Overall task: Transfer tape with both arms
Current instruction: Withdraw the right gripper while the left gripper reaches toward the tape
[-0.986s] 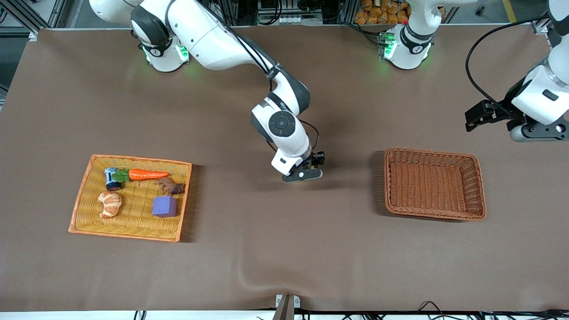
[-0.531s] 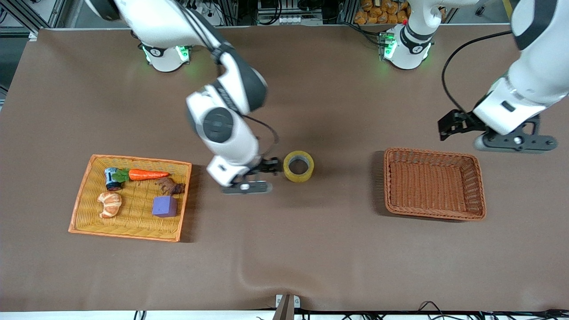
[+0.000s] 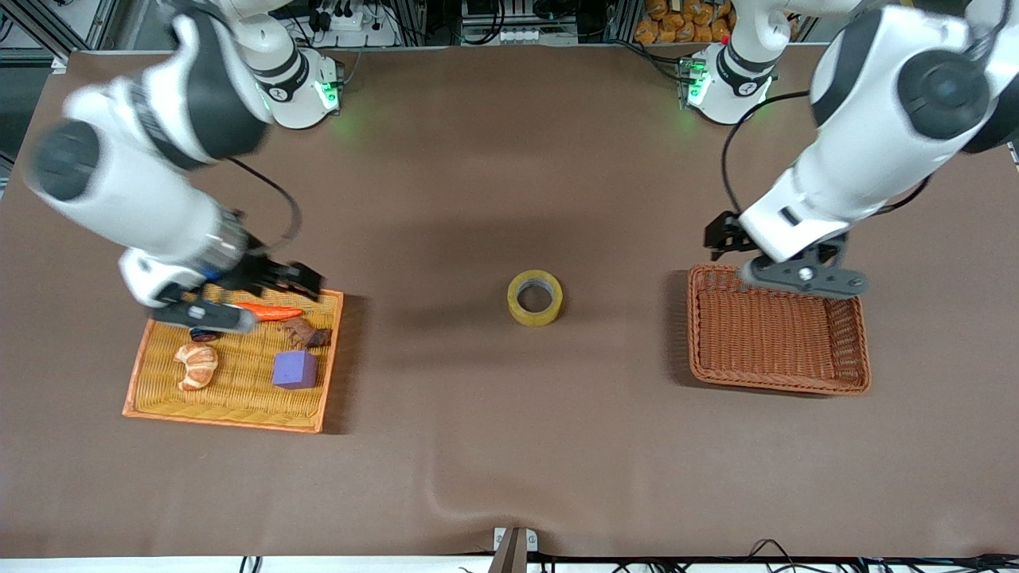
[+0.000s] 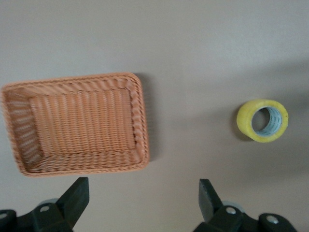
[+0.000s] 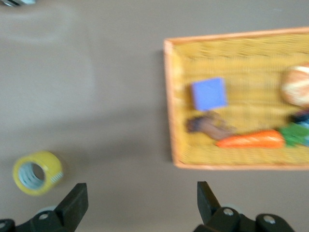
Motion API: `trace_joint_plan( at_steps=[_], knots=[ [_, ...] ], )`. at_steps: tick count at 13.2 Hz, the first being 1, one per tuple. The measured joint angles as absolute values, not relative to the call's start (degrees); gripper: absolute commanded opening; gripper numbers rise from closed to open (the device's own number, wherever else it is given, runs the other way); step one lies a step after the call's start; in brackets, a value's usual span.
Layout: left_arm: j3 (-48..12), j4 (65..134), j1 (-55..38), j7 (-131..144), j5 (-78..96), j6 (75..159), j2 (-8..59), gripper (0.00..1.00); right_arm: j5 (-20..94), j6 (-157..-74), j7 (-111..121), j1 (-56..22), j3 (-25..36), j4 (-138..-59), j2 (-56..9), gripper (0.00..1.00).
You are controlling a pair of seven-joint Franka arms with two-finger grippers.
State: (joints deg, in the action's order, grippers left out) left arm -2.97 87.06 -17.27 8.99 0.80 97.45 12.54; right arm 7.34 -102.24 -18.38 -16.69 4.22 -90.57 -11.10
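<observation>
I will next use my left gripper to grab the tape by its yellow ring wall (image 3: 556, 298) (image 4: 247, 118), so that I can transfer it into the brown basket.
The tape (image 3: 513, 299), a yellowish roll with a grey core, lies flat on the brown table midway between the two baskets. It also shows in the left wrist view (image 4: 244, 121) and the right wrist view (image 5: 48, 166). My right gripper (image 3: 205, 317) is open and empty, up over the edge of the yellow tray (image 3: 239, 398) farthest from the front camera; its jaws (image 5: 141, 191) stand wide apart. My left gripper (image 3: 800, 275) is open and empty, up over the edge of the brown basket (image 3: 852, 334) farthest from the front camera; its jaws (image 4: 142, 188) stand wide apart.
The yellow tray (image 5: 170, 106) holds a purple cube (image 3: 294, 370), a carrot (image 3: 271, 312), a croissant (image 3: 197, 364) and a small brown piece (image 3: 306, 334). The brown basket (image 4: 140, 121) holds nothing. A cloth wrinkle lies near the table's front edge (image 3: 446, 485).
My right arm swung from the table's middle to over the yellow tray, leaving the tape lying on the table. My left arm moved in from its end of the table to over the brown basket.
</observation>
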Motion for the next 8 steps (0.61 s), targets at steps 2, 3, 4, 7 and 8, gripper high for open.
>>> trace_joint_plan(
  at_steps=[2,3,4,7,8],
  knots=[
    [-3.0,87.14,-19.37,9.88,2.15,100.66,15.92,1.0,4.65,-98.42,-15.12,-13.6,4.23,-91.62,-7.06,1.0],
    [-3.05,87.17,-20.66,11.57,2.73,102.51,17.69,1.0,2.45,-97.35,-14.72,-12.81,4.19,-91.85,-5.58,1.0],
    [-3.12,87.19,-22.15,13.87,3.25,104.16,19.54,1.0,0.62,-96.44,-14.3,-11.99,4.16,-92.1,-4.38,1.0],
    [-3.22,87.3,-26.84,19.08,3.52,109.2,25.21,1.0,-0.44,-95.23,-4.78,-6.68,4.12,-92.44,-2.5,1.0],
    [-3.24,87.35,-27.69,19.59,3.54,110.64,27.0,1.0,-0.44,-95.23,-2.08,-4.58,4.16,-92.57,-2.26,1.0]
  ],
)
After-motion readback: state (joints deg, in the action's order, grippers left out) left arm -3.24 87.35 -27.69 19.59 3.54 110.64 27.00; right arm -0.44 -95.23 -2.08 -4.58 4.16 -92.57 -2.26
